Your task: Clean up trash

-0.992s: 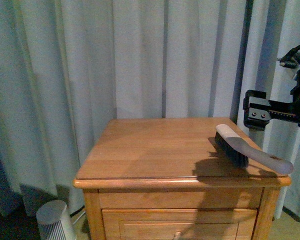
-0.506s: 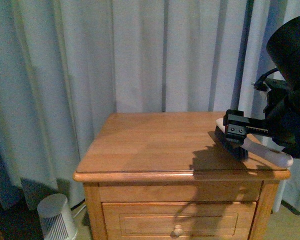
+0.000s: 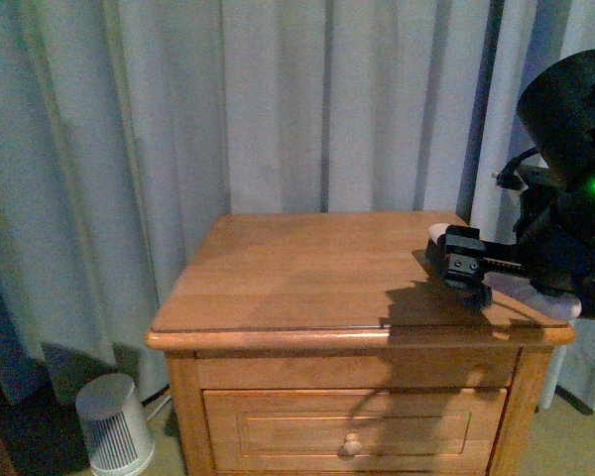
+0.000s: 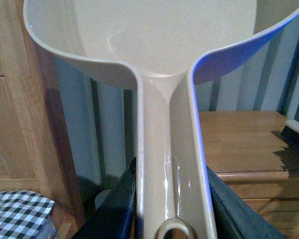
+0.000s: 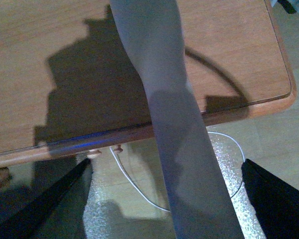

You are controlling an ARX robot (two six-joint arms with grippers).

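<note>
I will grab the hand brush by its handle (image 3: 535, 297) with my right gripper next, so the brush's bristles stay free to sweep up trash.
No trash shows in any view. In the left wrist view my left gripper (image 4: 172, 204) is shut on the long handle of the pale beige dustpan (image 4: 154, 40), whose scoop fills the far part of that view. On the wooden nightstand (image 3: 307, 278) a hand brush (image 3: 550, 300) lies at the right edge, its grey handle sticking out past the corner. My right gripper (image 3: 464, 266) hovers open just over the brush. In the right wrist view the grey brush handle (image 5: 177, 124) runs between the two spread dark fingers (image 5: 52, 201), touching neither.
Pale curtains (image 3: 278, 109) hang behind the nightstand. A small white ribbed appliance (image 3: 114, 433) stands on the floor at its left. A white cable (image 5: 129, 181) lies on the floor below the tabletop edge. A bed with a black-and-white checked sheet (image 4: 17, 214) stands by wooden furniture (image 4: 17, 99).
My right arm has swung in from the right and come down over the brush on the nightstand. The brush itself has stayed in place.
</note>
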